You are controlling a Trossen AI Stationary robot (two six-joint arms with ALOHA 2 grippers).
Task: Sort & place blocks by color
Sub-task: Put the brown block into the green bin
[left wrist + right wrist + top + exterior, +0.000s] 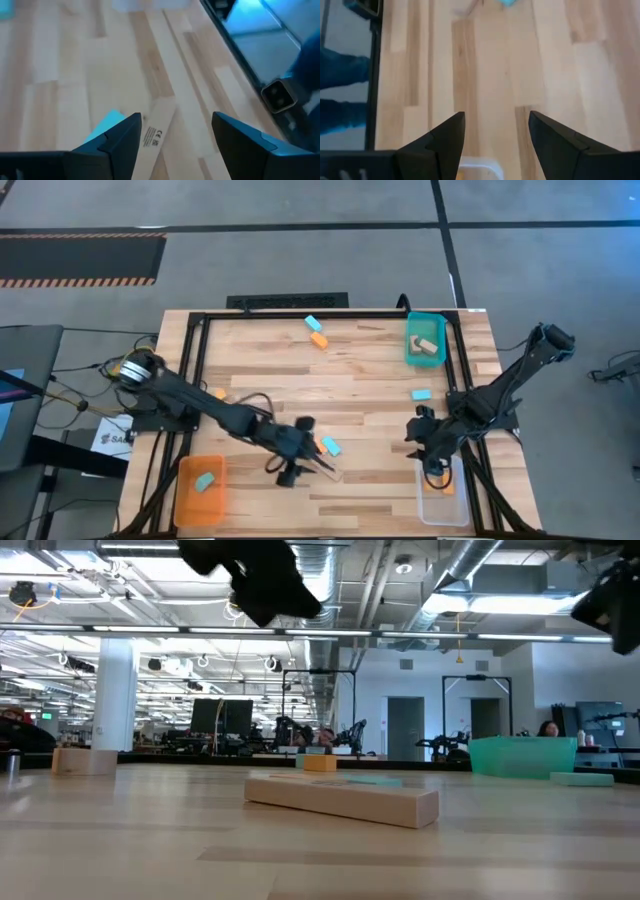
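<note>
My left gripper grabs the tan block's printed part (328, 469) next, to sort the tan block into the teal tray (427, 330).
My left gripper (298, 464) (175, 131) hangs open above the table's near middle. Below it a long tan block (327, 471) (155, 136) (341, 801) lies flat on the wood, showing between the fingers, which are well clear of it. A teal block (330, 446) (106, 126) lies beside it. My right gripper (432, 463) (496, 131) is open over the far end of the clear tray (443, 502) (478, 166), which holds an orange block (447, 488). More blocks lie scattered: teal (312, 323), orange (318, 339), teal (421, 394), orange (218, 393).
An orange tray (188, 500) at the near left holds a teal block (205, 481). A teal tray (412, 352) (522, 755) at the far right holds two tan blocks (427, 346). A black frame (196, 340) rims the table. Bare wood lies across the middle.
</note>
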